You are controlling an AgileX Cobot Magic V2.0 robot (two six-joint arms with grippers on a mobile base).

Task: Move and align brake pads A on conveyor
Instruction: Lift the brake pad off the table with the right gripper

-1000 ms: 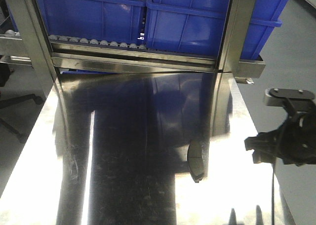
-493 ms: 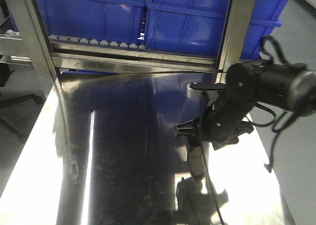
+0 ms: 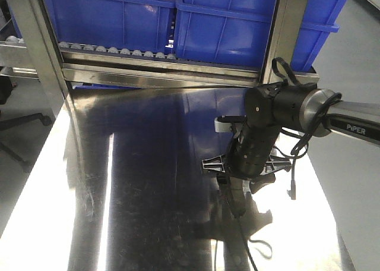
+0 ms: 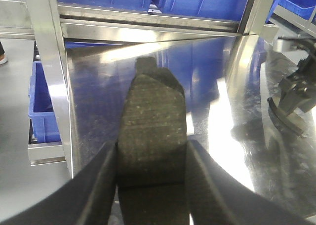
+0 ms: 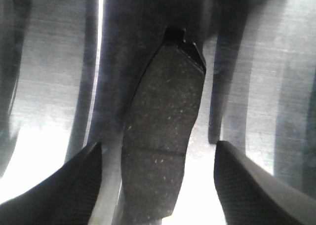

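Observation:
The right gripper grabs the brake pad point(image 5: 160, 136) by its long side edges next, to move it onto the conveyor and align it.
One brake pad point(image 3: 237, 201) lies flat on the shiny steel table point(image 3: 148, 164), right of centre. My right gripper point(image 3: 240, 177) points down just over its far end. In the right wrist view the gripper point(image 5: 158, 151) is open, its fingers point(image 5: 74, 185) on either side of that pad point(image 5: 165, 111) and apart from it. My left gripper point(image 4: 152, 151) is shut on a second brake pad point(image 4: 153, 111) and holds it above the table. The left wrist view also shows the right gripper point(image 4: 296, 94) over the lying pad point(image 4: 284, 119). The conveyor is out of view.
Blue bins point(image 3: 225, 21) stand on a rack of white rollers point(image 3: 119, 50) behind the table. A steel frame post point(image 3: 288, 33) rises at the back right. A blue crate point(image 4: 42, 106) sits below the table's left side. Cables hang from the right arm point(image 3: 294, 164).
My right arm has swung in from the table's right edge to above the lying pad and lowered its open jaws around it. The pad has not moved.

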